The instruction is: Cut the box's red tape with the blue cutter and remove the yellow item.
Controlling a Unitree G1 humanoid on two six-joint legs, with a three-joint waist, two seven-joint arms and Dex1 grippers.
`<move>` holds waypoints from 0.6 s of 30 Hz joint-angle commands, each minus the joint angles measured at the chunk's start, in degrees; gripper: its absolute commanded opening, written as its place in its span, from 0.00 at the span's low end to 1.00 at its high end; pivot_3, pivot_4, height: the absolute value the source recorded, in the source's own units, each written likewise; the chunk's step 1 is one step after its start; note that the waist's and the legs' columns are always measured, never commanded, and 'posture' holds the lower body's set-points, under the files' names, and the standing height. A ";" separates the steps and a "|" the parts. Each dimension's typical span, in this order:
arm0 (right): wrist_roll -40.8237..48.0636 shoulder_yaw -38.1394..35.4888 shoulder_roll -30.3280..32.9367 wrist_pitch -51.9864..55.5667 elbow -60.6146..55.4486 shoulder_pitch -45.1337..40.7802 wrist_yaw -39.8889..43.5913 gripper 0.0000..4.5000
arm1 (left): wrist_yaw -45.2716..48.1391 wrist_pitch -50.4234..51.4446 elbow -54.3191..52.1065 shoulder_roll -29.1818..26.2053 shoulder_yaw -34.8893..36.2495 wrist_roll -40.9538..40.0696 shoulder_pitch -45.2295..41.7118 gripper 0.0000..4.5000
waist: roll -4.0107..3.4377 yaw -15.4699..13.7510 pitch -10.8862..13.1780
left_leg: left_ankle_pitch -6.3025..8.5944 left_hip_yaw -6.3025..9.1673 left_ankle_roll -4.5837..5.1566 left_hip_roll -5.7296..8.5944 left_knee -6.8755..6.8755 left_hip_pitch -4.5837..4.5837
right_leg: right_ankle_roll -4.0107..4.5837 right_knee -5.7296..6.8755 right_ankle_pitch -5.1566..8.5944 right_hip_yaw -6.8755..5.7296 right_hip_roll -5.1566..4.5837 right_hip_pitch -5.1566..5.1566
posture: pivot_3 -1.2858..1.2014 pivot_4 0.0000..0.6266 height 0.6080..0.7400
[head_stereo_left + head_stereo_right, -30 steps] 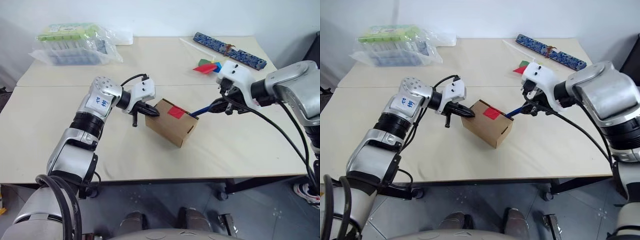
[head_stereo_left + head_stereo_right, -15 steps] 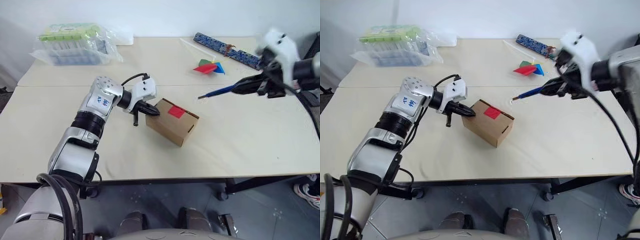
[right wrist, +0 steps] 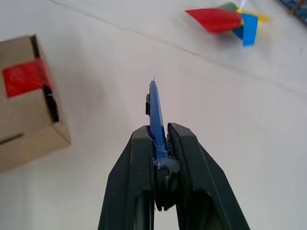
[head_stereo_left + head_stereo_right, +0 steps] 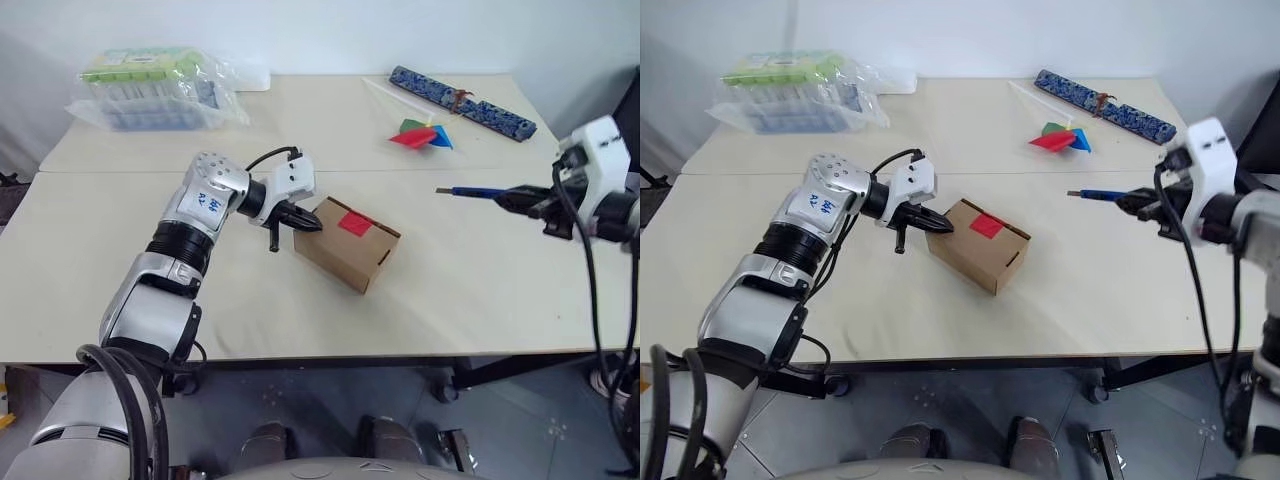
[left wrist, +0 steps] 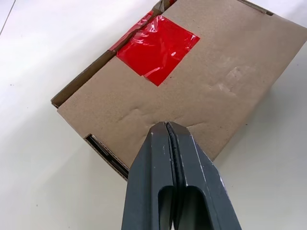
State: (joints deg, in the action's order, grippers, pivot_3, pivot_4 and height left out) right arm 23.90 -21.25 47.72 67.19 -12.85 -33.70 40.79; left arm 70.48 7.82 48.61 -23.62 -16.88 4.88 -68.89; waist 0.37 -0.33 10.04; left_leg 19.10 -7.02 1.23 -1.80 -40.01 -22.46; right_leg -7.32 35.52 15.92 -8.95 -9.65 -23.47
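Note:
My right gripper should keep hold of the blue cutter, because the cutter is in the air above the table and would fall if I opened now. I should lower the cutter about 14 cm first, then let go of it.
The brown box lies in the middle of the table, tilted, with the red tape over its flap seam. The tape looks slit along the seam. My left gripper is shut, and its closed tips rest against the box's near end. My right gripper hangs far to the right of the box, shut on the blue cutter. The cutter lies nearly level, with its tip pointing back toward the box. Yellow shows on the pinwheel.
A multicoloured pinwheel and a long blue patterned strip lie at the back right. A plastic bag of green-topped containers sits at the back left. The table's right edge is close under my right gripper.
My right gripper has pulled the cutter away from the box's right end, swinging far to the right and turning. The left gripper and the box have stayed put.

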 commanded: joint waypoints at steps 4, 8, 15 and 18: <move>-3.77 -5.09 -10.76 -21.38 1.17 12.38 -7.55 0.04 | -0.21 0.52 1.93 0.64 -2.41 2.94 2.09 0.00 | 0.07 -0.18 -0.05 | -0.01 -0.02 0.01 0.02 0.01 0.05 | -0.01 -0.07 0.00 0.02 0.01 0.09 | 0.52 0.24 1.00; -4.22 -3.27 -13.26 -27.94 4.78 16.29 -7.50 0.04 | -0.08 0.73 1.26 0.65 -2.45 2.86 2.38 0.00 | 0.06 -0.07 -0.04 | -0.01 -0.03 0.02 0.02 0.02 0.07 | -0.01 -0.06 0.00 0.03 0.01 0.09 | 0.52 0.24 1.00; -5.91 0.61 -13.36 -33.68 9.07 20.75 -7.48 0.04 | 0.07 1.24 -0.19 0.34 -2.25 2.62 2.97 0.00 | 0.05 -0.10 -0.05 | -0.02 0.01 0.04 0.01 0.03 0.10 | -0.01 -0.06 0.00 0.03 0.01 0.11 | 0.52 0.24 1.00; -7.68 2.46 -12.88 -35.34 10.49 22.65 -8.26 0.04 | 0.02 1.37 -0.76 0.26 -2.20 2.54 3.36 0.00 | 0.05 -0.11 -0.05 | -0.02 0.03 0.04 0.01 0.03 0.13 | -0.01 -0.06 0.00 0.03 0.01 0.16 | 0.52 0.24 1.00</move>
State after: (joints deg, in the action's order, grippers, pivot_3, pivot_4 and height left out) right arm 18.04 -20.04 33.87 32.12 -3.90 -12.69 32.99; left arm 70.16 8.13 47.18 -23.49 -16.82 4.97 -67.96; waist 0.42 -0.44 9.98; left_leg 19.08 -6.97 1.27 -1.79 -39.98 -22.31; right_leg -7.33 35.46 15.92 -8.93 -9.65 -23.30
